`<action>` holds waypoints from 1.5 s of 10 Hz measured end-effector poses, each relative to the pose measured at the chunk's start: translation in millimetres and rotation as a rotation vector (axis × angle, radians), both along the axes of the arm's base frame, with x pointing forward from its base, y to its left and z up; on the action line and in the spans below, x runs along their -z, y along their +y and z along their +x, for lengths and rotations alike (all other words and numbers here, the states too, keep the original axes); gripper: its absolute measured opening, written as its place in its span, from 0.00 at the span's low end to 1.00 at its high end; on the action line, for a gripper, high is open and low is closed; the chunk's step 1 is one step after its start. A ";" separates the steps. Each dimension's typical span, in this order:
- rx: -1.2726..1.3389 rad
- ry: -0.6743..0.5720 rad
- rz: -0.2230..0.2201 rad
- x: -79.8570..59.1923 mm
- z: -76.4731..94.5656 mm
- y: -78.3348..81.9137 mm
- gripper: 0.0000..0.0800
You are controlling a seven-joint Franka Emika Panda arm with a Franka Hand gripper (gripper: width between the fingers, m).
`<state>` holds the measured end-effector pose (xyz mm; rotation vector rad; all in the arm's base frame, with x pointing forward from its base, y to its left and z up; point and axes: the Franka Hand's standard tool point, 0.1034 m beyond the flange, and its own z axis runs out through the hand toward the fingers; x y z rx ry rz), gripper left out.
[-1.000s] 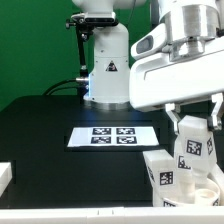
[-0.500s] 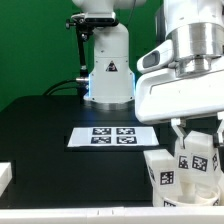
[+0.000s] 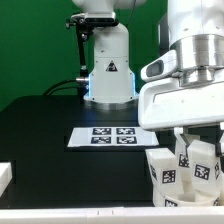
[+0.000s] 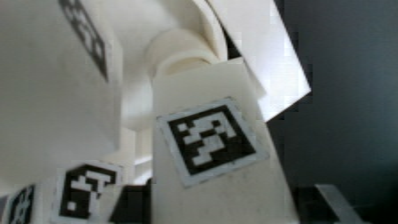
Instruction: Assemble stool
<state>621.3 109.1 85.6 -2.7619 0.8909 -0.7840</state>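
The lower end of the white leg is resting in the curved white piece [image 4: 178, 55] beside the second leg, so it is time for my gripper to open.
My gripper [image 3: 198, 141] hangs at the exterior view's lower right, shut on an upright white stool leg [image 3: 198, 166] with a black-and-white tag on its face. One finger stands on each side of the leg's upper part. A second tagged leg [image 3: 160, 172] stands just to the exterior view's left of it, close by. In the wrist view the held leg [image 4: 217, 145] fills the middle, tag facing the camera. Other tagged white parts [image 4: 82, 192] and a curved white piece [image 4: 178, 55] lie behind it. The seat is not clearly visible in the exterior view.
The marker board [image 3: 110, 137] lies flat on the black table, mid-frame. The arm's white base [image 3: 108, 65] stands behind it. A white block [image 3: 5, 175] sits at the exterior view's left edge. A pale strip runs along the table's front edge.
The arm has come down and shifted slightly toward the exterior view's right, carrying the leg lower beside the second leg. The grip has not changed.
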 end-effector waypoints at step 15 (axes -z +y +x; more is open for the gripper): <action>-0.119 0.363 0.139 -50.6 -2.6 -41.5 0.81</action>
